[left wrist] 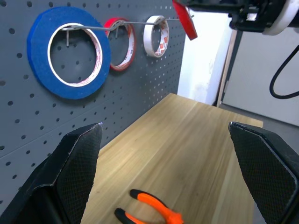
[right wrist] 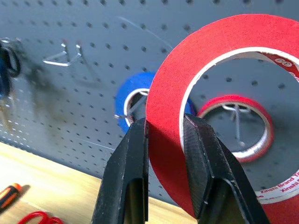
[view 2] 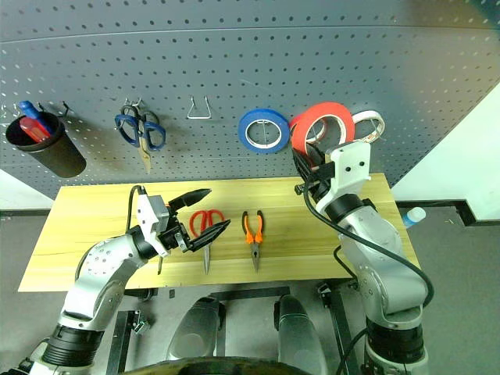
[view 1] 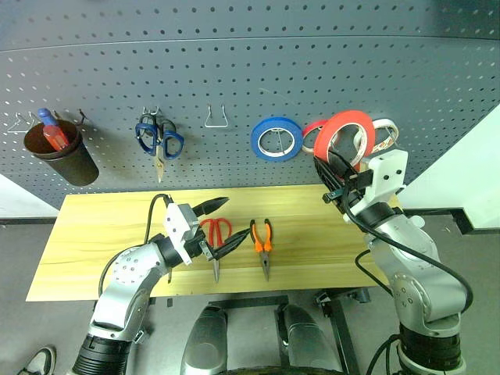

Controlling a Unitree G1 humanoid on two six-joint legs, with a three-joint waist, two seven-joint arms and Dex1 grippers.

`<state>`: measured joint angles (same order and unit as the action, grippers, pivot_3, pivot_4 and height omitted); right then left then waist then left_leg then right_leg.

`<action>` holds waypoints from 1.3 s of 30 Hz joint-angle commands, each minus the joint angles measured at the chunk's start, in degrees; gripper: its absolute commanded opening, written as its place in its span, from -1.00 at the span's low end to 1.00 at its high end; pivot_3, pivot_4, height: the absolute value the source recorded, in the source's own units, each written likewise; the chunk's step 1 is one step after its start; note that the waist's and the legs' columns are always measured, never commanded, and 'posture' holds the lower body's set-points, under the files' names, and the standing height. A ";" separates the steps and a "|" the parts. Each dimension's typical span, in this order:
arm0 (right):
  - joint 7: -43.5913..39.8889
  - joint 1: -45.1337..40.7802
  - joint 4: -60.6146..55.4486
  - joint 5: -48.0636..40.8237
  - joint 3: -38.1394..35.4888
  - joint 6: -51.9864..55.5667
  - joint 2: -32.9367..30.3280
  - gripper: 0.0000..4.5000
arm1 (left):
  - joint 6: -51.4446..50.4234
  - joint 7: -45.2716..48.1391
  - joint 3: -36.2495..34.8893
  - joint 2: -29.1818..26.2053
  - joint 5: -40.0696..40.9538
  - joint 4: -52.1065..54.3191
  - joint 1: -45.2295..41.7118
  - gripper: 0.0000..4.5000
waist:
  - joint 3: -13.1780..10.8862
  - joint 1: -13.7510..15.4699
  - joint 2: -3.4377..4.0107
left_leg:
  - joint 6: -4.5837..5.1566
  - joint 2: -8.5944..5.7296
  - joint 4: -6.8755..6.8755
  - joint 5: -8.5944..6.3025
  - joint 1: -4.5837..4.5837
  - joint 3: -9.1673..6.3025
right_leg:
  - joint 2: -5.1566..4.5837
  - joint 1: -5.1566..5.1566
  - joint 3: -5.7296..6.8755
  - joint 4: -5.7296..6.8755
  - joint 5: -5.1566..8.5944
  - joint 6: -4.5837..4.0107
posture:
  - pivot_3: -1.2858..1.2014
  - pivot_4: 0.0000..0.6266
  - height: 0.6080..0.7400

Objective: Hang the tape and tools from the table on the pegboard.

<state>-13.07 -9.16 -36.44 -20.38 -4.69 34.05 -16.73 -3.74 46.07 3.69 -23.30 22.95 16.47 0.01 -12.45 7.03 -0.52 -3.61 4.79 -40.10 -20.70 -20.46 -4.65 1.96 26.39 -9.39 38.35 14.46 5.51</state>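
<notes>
My right gripper should keep its hold on the red tape's band and move about 9 cm toward the pegboard and about 7 cm down before it lets go, so that the band gets to the hook inside the second roll (right wrist: 237, 116), because it still stands short of that hook in the right wrist view.
My right gripper (view 1: 329, 170) is shut on the red tape (view 1: 344, 133) and holds it upright, close in front of the pegboard (view 1: 234, 70), between the blue roll and the white roll. In the right wrist view my gripper (right wrist: 164, 128) clamps the tape's band (right wrist: 187, 88) between its two fingers (right wrist: 125, 177). Red-handled scissors (view 1: 216, 231) and orange-and-black pliers (view 1: 262, 239) lie side by side on the wooden table (view 1: 101, 226). My left gripper (view 1: 237, 216) hovers open just left of and above the scissors, holding nothing.
On the pegboard hang a blue tape roll (view 1: 276, 139), a second red roll (left wrist: 122, 44), a white roll (view 1: 384, 133), blue-handled scissors (view 1: 158, 139), a dark cup (view 1: 62, 152) with tools in it, and a bare wire hook (view 1: 216, 117).
</notes>
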 commanded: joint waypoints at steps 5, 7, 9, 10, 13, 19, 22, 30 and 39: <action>0.64 -0.87 0.92 1.84 1.44 -0.42 -0.25 -0.70 | -0.37 -0.42 -0.34 -0.85 0.06 3.06 0.66 1.00 | 0.00 0.04 0.00 | 0.00 0.00 0.00 0.00 0.01 0.00 | 0.00 0.00 0.00 0.01 0.00 0.00 | 0.27 -0.55 0.04; 0.70 -0.82 1.66 2.48 1.98 -0.02 -0.45 -0.70 | -0.46 -0.43 -0.35 -0.93 0.06 3.09 0.64 1.00 | 0.00 0.05 0.00 | 0.00 0.00 0.00 0.00 0.00 0.00 | 0.00 0.00 0.00 0.01 0.00 0.00 | 0.27 -0.55 0.04; 0.68 -0.76 2.99 3.25 2.54 -0.25 -0.43 -0.70 | -0.49 -0.42 -0.35 -0.99 0.07 3.04 0.62 1.00 | 0.00 0.04 0.00 | 0.00 0.00 0.00 0.00 0.01 0.00 | 0.00 0.00 0.00 0.01 0.00 0.00 | 0.27 -0.55 0.04; 0.67 -0.73 3.75 3.55 2.70 -0.62 -0.29 -0.70 | -0.45 -0.40 -0.35 -1.02 0.07 2.99 0.61 1.00 | 0.00 0.04 0.00 | 0.00 0.00 0.00 0.00 0.01 0.00 | 0.00 0.00 0.00 0.01 0.00 0.00 | 0.27 -0.55 0.04; 0.81 -1.02 6.07 4.20 2.82 -1.90 0.55 -0.70 | -0.51 -0.46 -0.32 -1.11 0.10 2.99 0.53 1.00 | 0.00 0.05 0.00 | 0.00 0.00 0.00 0.00 0.01 0.00 | 0.00 0.00 0.00 0.02 0.00 0.00 | 0.28 -0.54 0.04; 0.51 -2.09 9.47 5.09 3.46 -4.09 1.75 -0.70 | -0.70 -0.64 -0.56 -1.42 0.13 3.29 0.84 1.00 | 0.00 0.03 0.00 | 0.00 0.00 0.00 0.00 0.01 0.00 | 0.00 0.01 0.00 0.03 0.00 0.00 | 0.29 -0.54 0.04; 0.24 -2.43 11.13 5.47 3.90 -5.23 2.08 -0.70 | -0.85 -0.81 -0.67 -1.62 0.18 3.58 0.92 1.00 | 0.00 0.09 0.00 | 0.00 0.00 0.00 0.00 0.01 0.00 | 0.00 0.01 0.00 0.05 0.00 0.00 | 0.29 -0.54 0.04; -1.18 -5.83 23.41 8.84 5.84 -12.55 3.67 -0.70 | -1.16 -1.42 -0.68 -1.77 0.19 4.01 0.54 1.00 | 0.01 0.04 0.00 | 0.00 0.00 0.00 0.00 0.07 0.00 | 0.01 0.00 0.00 0.10 0.00 0.00 | 0.30 -0.54 0.04; -2.71 -11.70 34.87 11.41 7.46 -19.63 6.20 -0.70 | -2.03 -2.24 -0.91 -1.97 0.24 5.67 1.11 1.00 | 0.02 0.01 0.01 | 0.00 0.00 0.00 0.00 0.09 0.00 | 0.02 0.01 0.00 0.19 0.00 0.00 | 0.31 -0.52 0.04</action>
<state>-14.83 -20.10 -2.89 -9.22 1.57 15.38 -11.34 -5.87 43.95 3.58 -24.77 22.99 19.42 0.89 -12.43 7.03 -0.52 -3.61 4.80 -40.10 -20.70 -20.37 -4.64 1.98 26.41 -9.39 38.55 14.46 5.51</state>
